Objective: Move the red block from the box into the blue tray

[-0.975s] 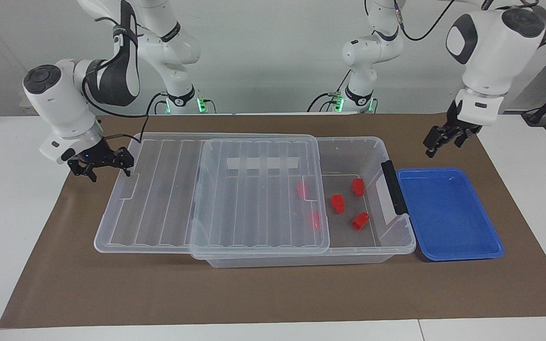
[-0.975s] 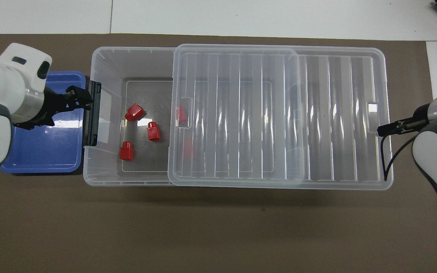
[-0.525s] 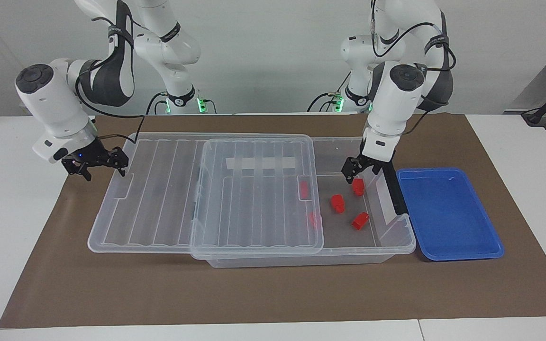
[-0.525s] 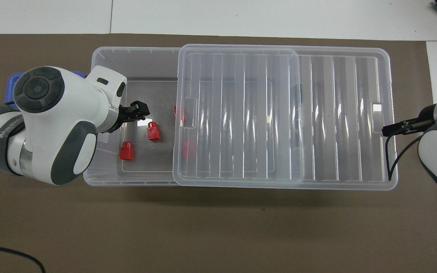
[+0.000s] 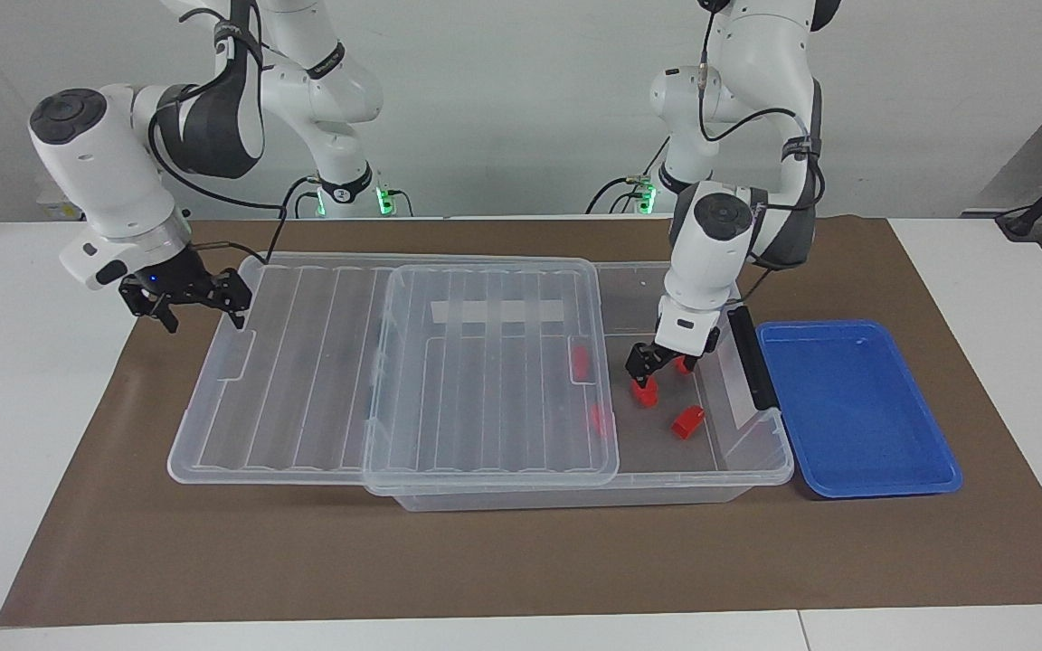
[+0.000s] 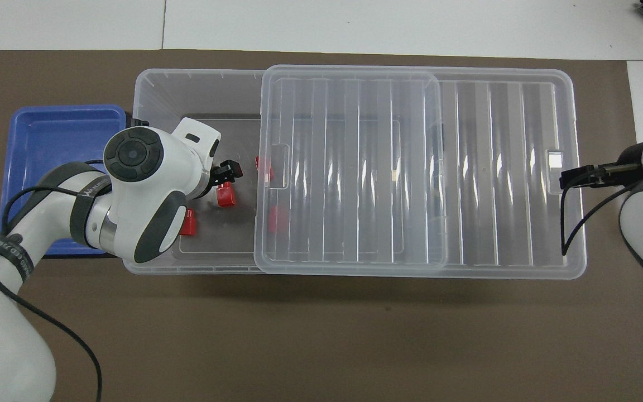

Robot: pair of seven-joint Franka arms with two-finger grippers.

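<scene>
My left gripper is due to pick up the red block by its wide body (image 6: 226, 197) next, so that I can place the block in the blue tray (image 6: 57, 142).
The clear box (image 5: 761, 470) lies on the brown mat with its ribbed lid (image 5: 304, 380) slid less than halfway off toward the right arm's end. Three red blocks lie in the uncovered part, and two more show through the lid. My left gripper (image 5: 646, 369) is open, low inside the box just above the middle red block (image 5: 645, 392). From overhead, the left gripper (image 6: 231, 170) partly covers that red block (image 6: 225, 197). My right gripper (image 5: 188, 306) is open, just above the lid's overhanging end. The blue tray (image 5: 856, 407) lies against the box's clip end and holds nothing.
A dark grey clip (image 5: 750, 357) stands on the box wall beside the tray. Another red block (image 5: 687, 421) lies farther from the robots than the gripper, and one (image 5: 686, 364) sits right beside the left wrist. Brown mat lies bare along the table's edge farthest from the robots.
My left arm swung from above the tray's corner into the box and came down over the middle red block. The right gripper and the lid shifted slightly toward the right arm's end.
</scene>
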